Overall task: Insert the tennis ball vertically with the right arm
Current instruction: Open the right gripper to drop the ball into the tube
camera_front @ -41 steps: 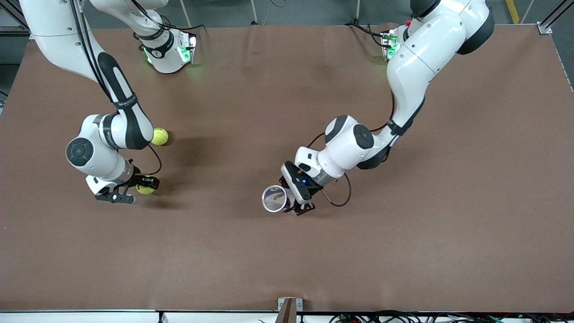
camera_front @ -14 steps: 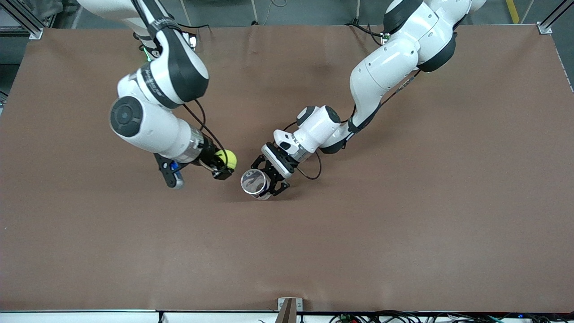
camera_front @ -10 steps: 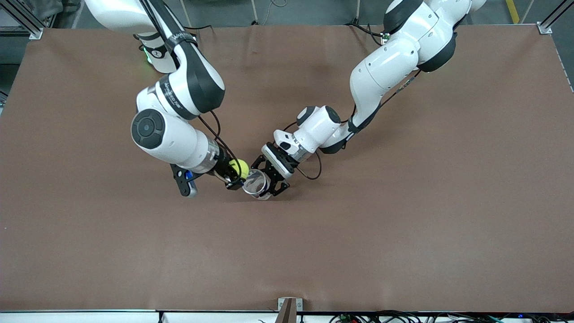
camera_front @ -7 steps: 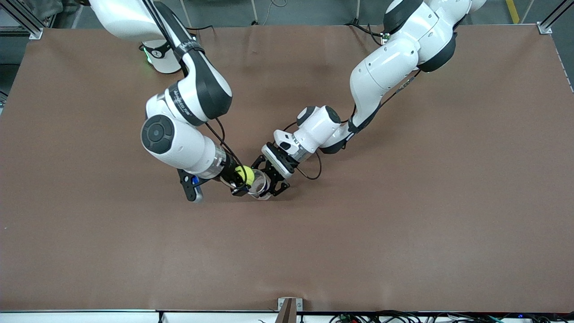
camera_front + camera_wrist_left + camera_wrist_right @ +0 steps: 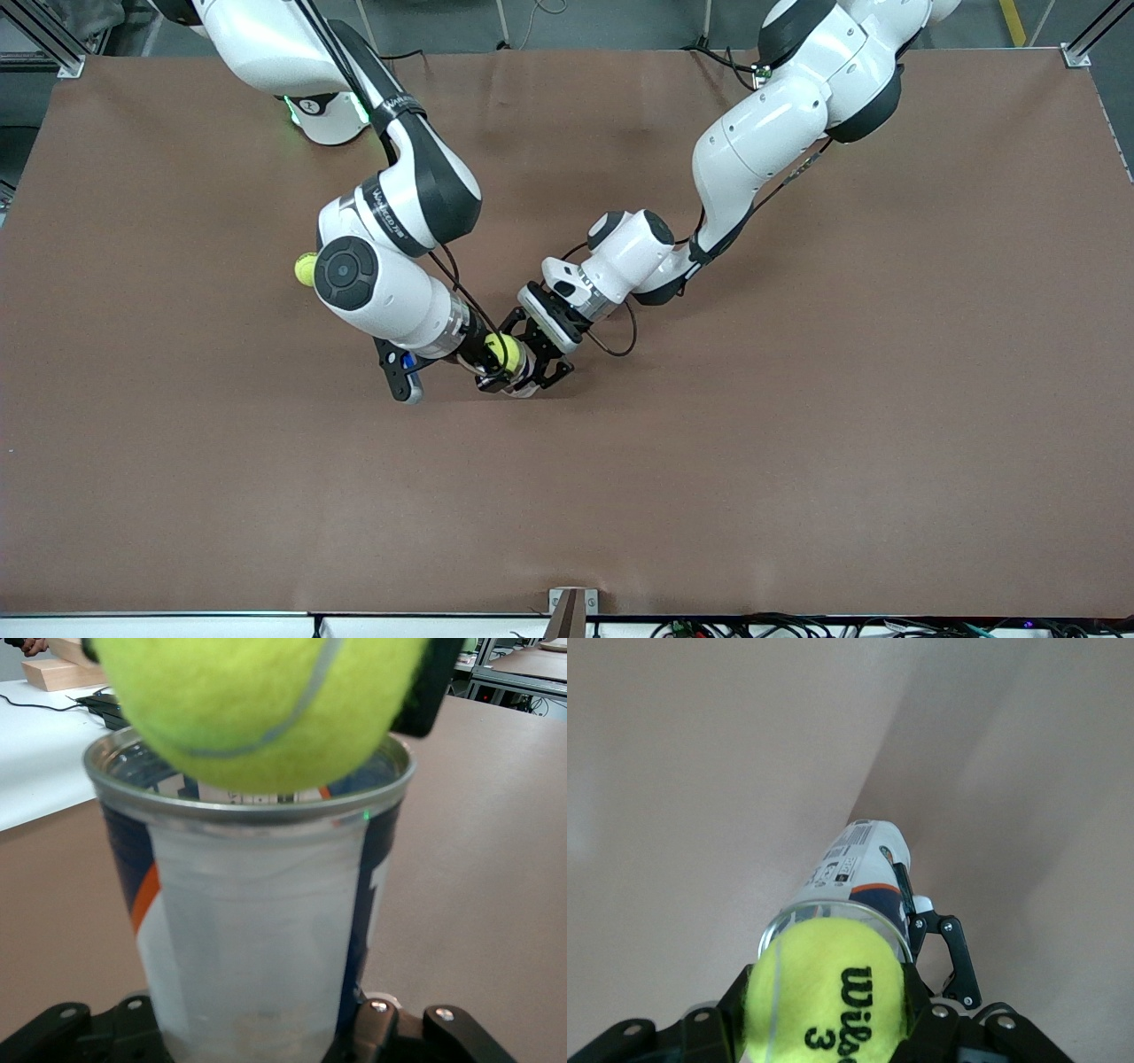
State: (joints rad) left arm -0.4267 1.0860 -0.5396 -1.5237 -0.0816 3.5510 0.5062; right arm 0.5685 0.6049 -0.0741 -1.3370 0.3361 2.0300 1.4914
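The tennis ball (image 5: 824,992) is over the can's rim (image 5: 833,906) in the right wrist view, so my right gripper needs to let go.
My right gripper (image 5: 498,358) is shut on a yellow-green tennis ball (image 5: 501,349) printed with "Wilson 3" (image 5: 824,992). It holds the ball right over the open mouth of a clear can (image 5: 257,904) with a blue and orange label, and the ball's underside sits at the rim. The can (image 5: 855,868) stands upright near the middle of the table. My left gripper (image 5: 530,356) is shut on the can low down (image 5: 257,1038). In the left wrist view the ball (image 5: 257,700) fills the space above the rim. The inside of the can is only partly hidden.
A second tennis ball (image 5: 305,268) lies on the brown table (image 5: 797,443) toward the right arm's end, partly hidden by the right arm's elbow. The two grippers are close together at the can. Cables and a small bracket (image 5: 567,611) run along the table's near edge.
The right arm has swung in from its end of the table, bringing the ball over the can's mouth. The left arm and the can have moved a little toward the back left.
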